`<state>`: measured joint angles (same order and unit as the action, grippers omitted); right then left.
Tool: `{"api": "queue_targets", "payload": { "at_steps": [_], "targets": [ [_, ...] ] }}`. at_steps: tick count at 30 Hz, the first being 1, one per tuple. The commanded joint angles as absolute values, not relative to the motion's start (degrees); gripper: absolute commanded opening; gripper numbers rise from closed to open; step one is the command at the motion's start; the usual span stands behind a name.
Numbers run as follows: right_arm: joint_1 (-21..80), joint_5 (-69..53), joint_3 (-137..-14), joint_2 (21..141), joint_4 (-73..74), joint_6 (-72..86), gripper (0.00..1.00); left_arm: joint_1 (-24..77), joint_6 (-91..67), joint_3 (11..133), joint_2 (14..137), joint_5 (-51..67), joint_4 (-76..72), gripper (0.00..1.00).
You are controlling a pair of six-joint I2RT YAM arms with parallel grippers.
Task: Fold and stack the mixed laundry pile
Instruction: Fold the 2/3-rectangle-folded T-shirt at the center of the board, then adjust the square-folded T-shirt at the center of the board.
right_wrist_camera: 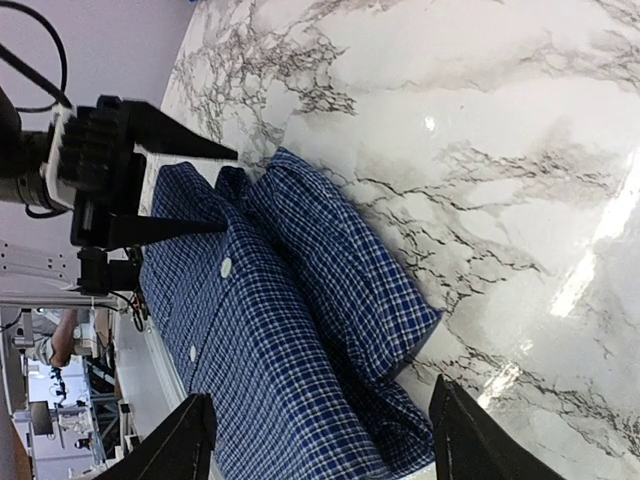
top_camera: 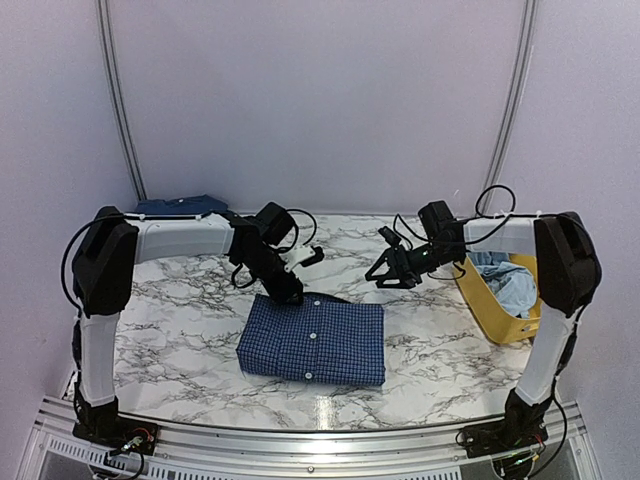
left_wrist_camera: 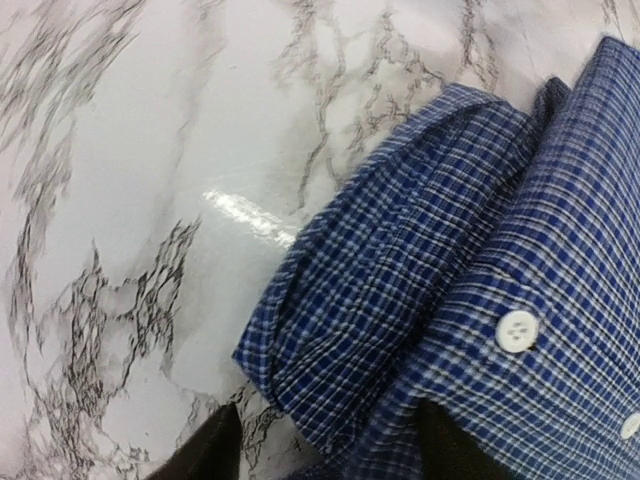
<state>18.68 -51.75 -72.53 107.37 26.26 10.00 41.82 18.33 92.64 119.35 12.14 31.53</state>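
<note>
My left gripper should grab the shirt's far edge [top_camera: 291, 301] [left_wrist_camera: 335, 448] by the left corner and leave the shirt's other far corner for my right gripper, to straighten the shirt's fold.
The navy small-check button-up shirt [top_camera: 312, 340] lies folded into a rectangle at the middle of the marble table [top_camera: 170, 320]. My left gripper [top_camera: 296, 294] is open at the shirt's far left edge, its fingers astride the folded cloth [left_wrist_camera: 400, 270]. It also shows in the right wrist view [right_wrist_camera: 230, 188]. My right gripper [top_camera: 380, 262] is open and empty above the table, just beyond the shirt's far right corner [right_wrist_camera: 390, 330]. A light-blue garment [top_camera: 505, 282] lies in the yellow tub [top_camera: 490, 315]. A dark-blue piece [top_camera: 180, 207] lies at the back left.
The yellow tub stands tilted at the right edge, close beside the right arm. A metal rail [top_camera: 300, 440] runs along the table's near edge. Purple walls close in the back and both sides.
</note>
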Motion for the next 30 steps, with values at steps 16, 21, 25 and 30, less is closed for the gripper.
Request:
{"api": "queue_targets", "payload": {
  "at_steps": [16,21,25,30],
  "targets": [
    [23.5,-45.1,-72.9,107.9,33.1,0.1,0.76,31.0,-11.8,61.2,97.6,30.7,11.1,0.93],
    [24.3,-43.9,-71.5,107.7,33.1,0.1,0.65,30.9,-15.0,58.0,100.2,33.3,5.6,0.79],
    [24.3,-42.7,-71.4,108.3,33.8,-1.4,0.46,30.9,-17.8,56.1,100.5,35.9,-0.3,0.66],
    [24.3,-43.2,-72.2,107.8,35.1,-1.7,0.24,30.9,-19.6,55.9,99.5,37.6,-4.0,0.39]
  ]
}}
